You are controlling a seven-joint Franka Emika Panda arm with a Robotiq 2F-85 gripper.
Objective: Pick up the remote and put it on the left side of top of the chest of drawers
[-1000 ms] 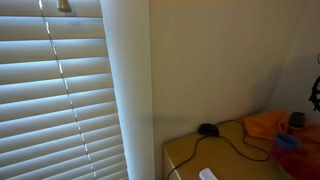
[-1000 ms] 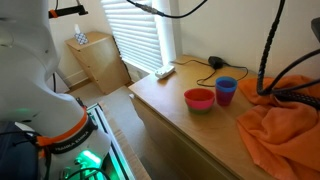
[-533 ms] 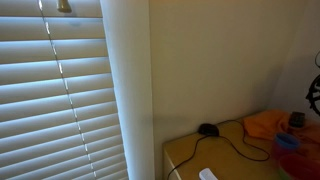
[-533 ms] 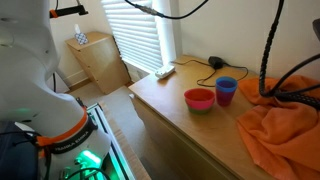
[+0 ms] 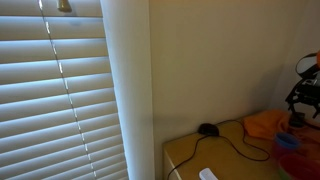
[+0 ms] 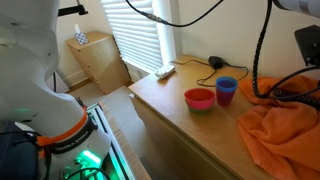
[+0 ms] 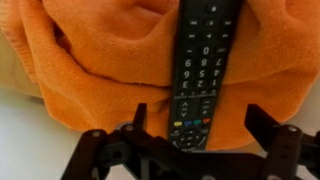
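Note:
My fingers are too high above the remote [image 7: 203,75] and its coloured-button end [image 7: 192,117] to close yet. My gripper moves lower, then closes on the remote.
The remote [image 7: 203,75] is a long black one with many buttons. It lies lengthwise on a crumpled orange cloth [image 7: 90,60] in the wrist view. My gripper [image 7: 200,125] is open right over it, one finger on each side of its lower end, not touching it. The cloth lies at the right end of the tan chest of drawers [image 6: 165,115], whose top also shows in an exterior view [image 5: 190,152]. The gripper shows at the right edge in both exterior views [image 5: 305,90] [image 6: 306,45], above the cloth [image 6: 285,135].
A red bowl [image 6: 199,99] and a blue cup [image 6: 226,90] stand mid-top. A black lump with a thin cord [image 6: 214,62] lies by the wall. A small white bar [image 6: 165,71] lies at the left end. Window blinds [image 5: 60,100] hang behind.
The arm has come further into both exterior views from the right and now hangs over the orange cloth. Nothing on the chest has moved.

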